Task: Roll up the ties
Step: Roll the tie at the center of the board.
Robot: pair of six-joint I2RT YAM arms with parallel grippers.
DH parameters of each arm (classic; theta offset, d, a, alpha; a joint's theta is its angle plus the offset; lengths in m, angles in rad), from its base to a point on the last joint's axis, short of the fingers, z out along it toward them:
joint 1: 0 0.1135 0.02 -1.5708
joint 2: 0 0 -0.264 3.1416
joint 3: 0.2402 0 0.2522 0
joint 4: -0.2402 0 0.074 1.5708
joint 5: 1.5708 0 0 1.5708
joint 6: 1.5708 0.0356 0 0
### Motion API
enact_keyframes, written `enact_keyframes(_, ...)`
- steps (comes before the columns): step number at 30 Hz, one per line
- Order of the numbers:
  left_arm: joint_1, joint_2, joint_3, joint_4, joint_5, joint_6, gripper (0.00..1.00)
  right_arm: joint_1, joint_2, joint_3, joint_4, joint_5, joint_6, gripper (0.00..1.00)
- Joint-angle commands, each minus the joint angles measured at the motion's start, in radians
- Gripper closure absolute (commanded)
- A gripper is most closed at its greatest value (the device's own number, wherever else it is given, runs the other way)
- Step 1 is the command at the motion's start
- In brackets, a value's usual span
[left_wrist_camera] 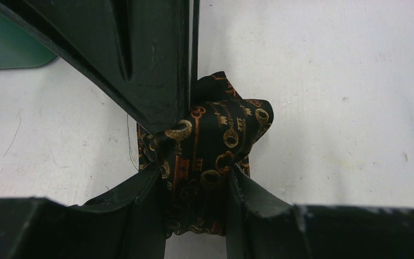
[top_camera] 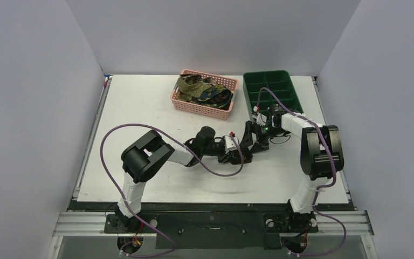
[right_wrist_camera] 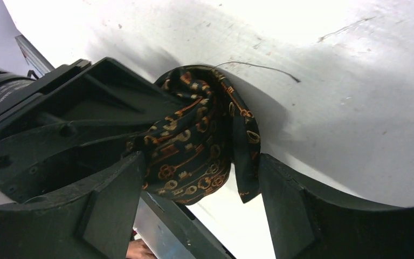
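Note:
My right gripper should next pinch the side of the rolled tie together with its loose flap, so that the tie stays rolled for the green tray with sections.
A rolled tie (left_wrist_camera: 210, 140), black with gold and red keys, sits in a tight bundle just above the table. My left gripper (left_wrist_camera: 195, 168) is shut on it, one finger pressing each side. In the right wrist view the same tie (right_wrist_camera: 194, 145) lies between the wide jaws of my right gripper (right_wrist_camera: 200, 162), which stands open around it. A loose flap hangs close to one finger. The two grippers meet at mid-table, the left gripper (top_camera: 241, 154) beside the right gripper (top_camera: 253, 141). More ties (top_camera: 202, 89) are heaped in the pink basket.
The pink mesh basket (top_camera: 202, 109) stands at the back centre. The dark green compartment tray (top_camera: 272, 89) is at the back right, close behind the right arm; its corner (left_wrist_camera: 5, 43) shows in the left wrist view. Purple cables loop over both arms.

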Motion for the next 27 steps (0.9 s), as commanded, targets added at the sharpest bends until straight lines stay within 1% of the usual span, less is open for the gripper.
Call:
enact_keyframes(1, 0.013, 0.043, -0.039, -0.196, -0.030, 0.002, 0.89, 0.019, -0.097, -0.006, -0.056, -0.075, -0.002, 0.27)
enact_keyframes(7, 0.014, 0.043, -0.042, -0.203, -0.026, 0.017, 0.89, 0.025, -0.102, 0.008, -0.063, -0.087, -0.004, 0.26)
enact_keyframes(10, 0.014, 0.040, -0.045, -0.204, -0.024, 0.019, 0.89, 0.049, -0.100, 0.011, -0.066, -0.065, -0.011, 0.26)
enact_keyframes(16, 0.014, 0.037, -0.053, -0.195, -0.025, 0.018, 0.89, 0.089, -0.082, 0.017, -0.064, 0.046, -0.013, 0.26)
enact_keyframes(20, 0.014, 0.034, -0.058, -0.188, -0.024, 0.015, 0.89, 0.099, -0.082, 0.012, -0.066, 0.235, -0.011, 0.26)
enact_keyframes(22, 0.013, 0.032, -0.059, -0.186, -0.022, 0.015, 0.89, 0.097, -0.082, 0.001, -0.072, 0.283, -0.015, 0.26)
enact_keyframes(25, 0.013, 0.030, -0.059, -0.184, -0.018, 0.020, 0.89, 0.093, -0.075, -0.016, -0.078, 0.281, -0.021, 0.25)
enact_keyframes(27, 0.014, 0.032, -0.058, -0.183, -0.015, 0.021, 0.89, 0.094, -0.060, -0.017, -0.077, 0.250, -0.018, 0.24)
